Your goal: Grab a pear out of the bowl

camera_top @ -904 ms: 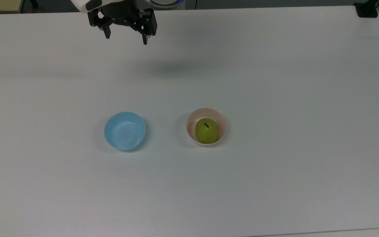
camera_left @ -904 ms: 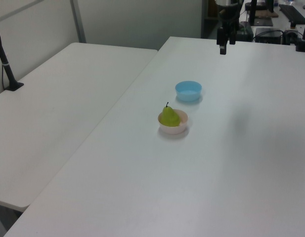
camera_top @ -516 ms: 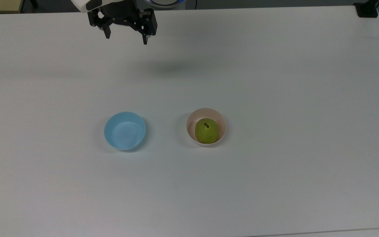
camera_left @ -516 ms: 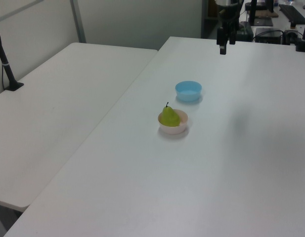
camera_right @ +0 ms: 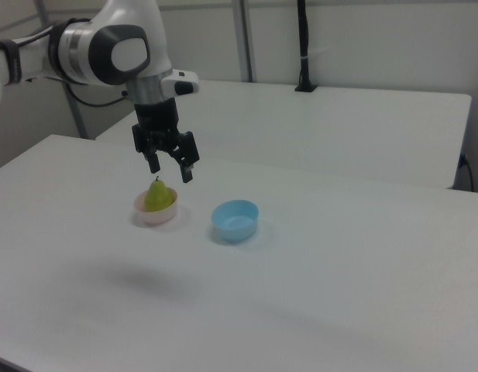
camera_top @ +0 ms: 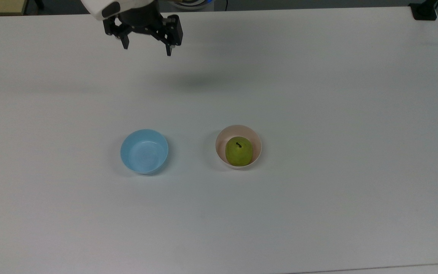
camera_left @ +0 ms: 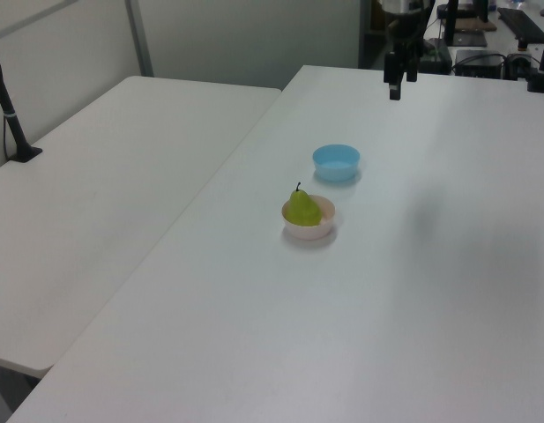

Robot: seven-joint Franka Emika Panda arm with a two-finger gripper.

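I next need to lift the pear out of the pale pink bowl (camera_left: 312, 230), so my gripper needs to grab the pear by its rounded body (camera_left: 303, 211).
A small yellow-green pear (camera_top: 238, 151) (camera_left: 301, 208) (camera_right: 158, 195) with a dark stem stands upright in the pale pink bowl (camera_top: 256, 143) (camera_left: 312, 230) (camera_right: 151, 217) near the middle of the white table. My gripper (camera_top: 147, 50) (camera_left: 395, 90) (camera_right: 171, 170) hangs high over the table at the top view's upper left, far from the bowl. Its two black fingers are spread apart with nothing between them. In the right view the gripper's fingers appear just above the pear, but the top view shows it well away.
A light blue bowl (camera_top: 144, 151) (camera_left: 336, 162) (camera_right: 235, 219) of the same size sits empty to the top view's left of the pink one. A second white table (camera_left: 104, 176) adjoins, with a black post (camera_left: 9, 115) on it.
The gripper has shifted slightly down in the top view, toward the bowls. The pear and both bowls have not moved.
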